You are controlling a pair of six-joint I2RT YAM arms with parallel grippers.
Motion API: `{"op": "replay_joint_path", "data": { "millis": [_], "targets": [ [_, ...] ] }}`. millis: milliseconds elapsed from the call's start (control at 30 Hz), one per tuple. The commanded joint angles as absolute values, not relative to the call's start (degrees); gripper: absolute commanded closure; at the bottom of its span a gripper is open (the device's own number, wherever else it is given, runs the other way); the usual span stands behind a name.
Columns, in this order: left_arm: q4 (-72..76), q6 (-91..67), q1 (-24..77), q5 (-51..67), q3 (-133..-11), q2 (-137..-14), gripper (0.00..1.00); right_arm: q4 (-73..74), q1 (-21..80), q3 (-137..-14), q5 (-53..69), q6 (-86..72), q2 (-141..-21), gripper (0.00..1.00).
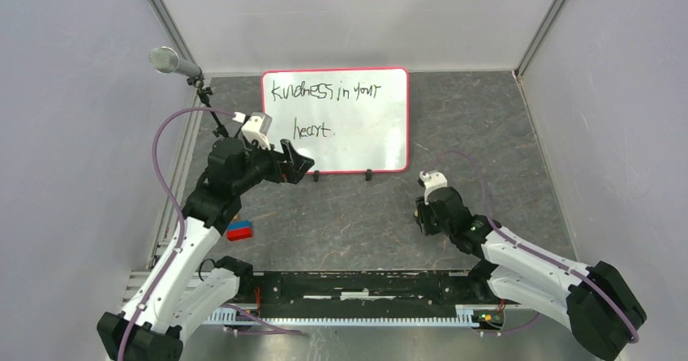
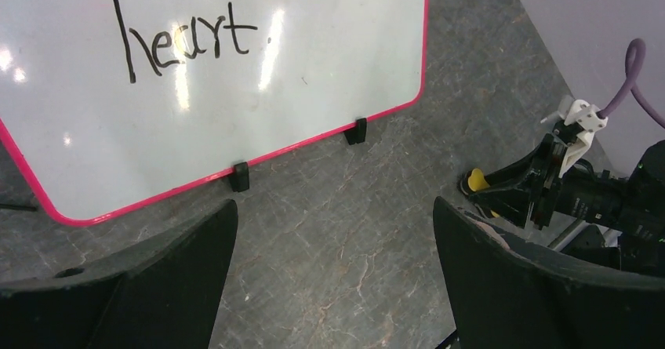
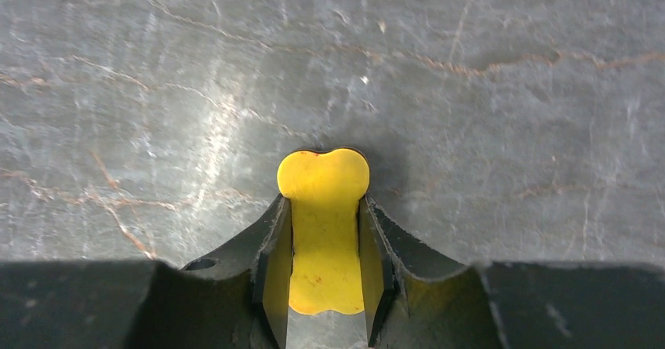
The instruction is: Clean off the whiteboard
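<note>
The yellow pad would come up with the robot's right gripper if it lifted now, because the fingers pinch the pad's narrow middle part from both sides.
The whiteboard [image 1: 357,134] stands at the back of the table, red-pink rimmed, with black handwriting reading "kindness in your heart". In the left wrist view the whiteboard [image 2: 314,67] shows the word "heart" and two small black feet on its near edge. My left gripper [image 1: 302,166] hangs open just in front of that near edge, nothing between its fingers [image 2: 188,263]. My right gripper [image 3: 325,204] is low over the table to the right, shut on a soft yellow pad [image 3: 324,176] that bulges out past the fingertips. The same yellow pad [image 2: 474,180] peeks out in the left wrist view.
A small red and blue block [image 1: 239,230] lies on the table beside the left arm. A microphone on a stand [image 1: 173,62] rises at the back left corner. Grey walls close in the marbled table [image 1: 487,134] on three sides.
</note>
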State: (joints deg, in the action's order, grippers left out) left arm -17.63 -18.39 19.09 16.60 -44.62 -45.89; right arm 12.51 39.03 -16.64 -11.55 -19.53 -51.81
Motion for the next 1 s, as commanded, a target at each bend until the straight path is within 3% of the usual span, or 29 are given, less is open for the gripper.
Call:
{"op": "replay_joint_path", "data": {
  "millis": [0,100,200,267,500,700,967],
  "targets": [
    [-19.76,-20.82,19.31,13.33,-47.00,-48.40,0.00,1.61,39.63,-22.81,-9.19,-14.85,-55.86,0.82],
    [-19.89,-23.38,19.42,10.42,-46.06,-50.72,0.03,-4.62,39.86,-28.28,-8.97,-12.60,-61.32,0.84],
    [-18.40,-25.49,19.57,8.62,-44.19,-54.69,0.18,-13.17,39.88,-34.38,-8.25,-11.38,-67.24,0.85],
    [-18.71,-25.83,20.30,7.06,-44.38,-58.27,0.22,-19.40,39.83,-38.74,-6.57,-10.98,-72.68,0.86],
    [-14.47,-28.29,29.58,-6.57,-43.25,-67.53,0.14,-29.68,38.75,-57.85,-6.06,-9.24,-91.00,0.88],
    [-7.20,-30.10,33.95,-16.09,-42.81,-77.01,0.19,-38.24,37.82,-51.53,-4.01,-5.24,-93.18,0.87],
    [-4.37,-27.31,34.98,-18.99,-47.91,-88.32,0.27,-40.91,37.53,-45.44,-1.69,-1.28,-89.00,0.87]
  ]
}}
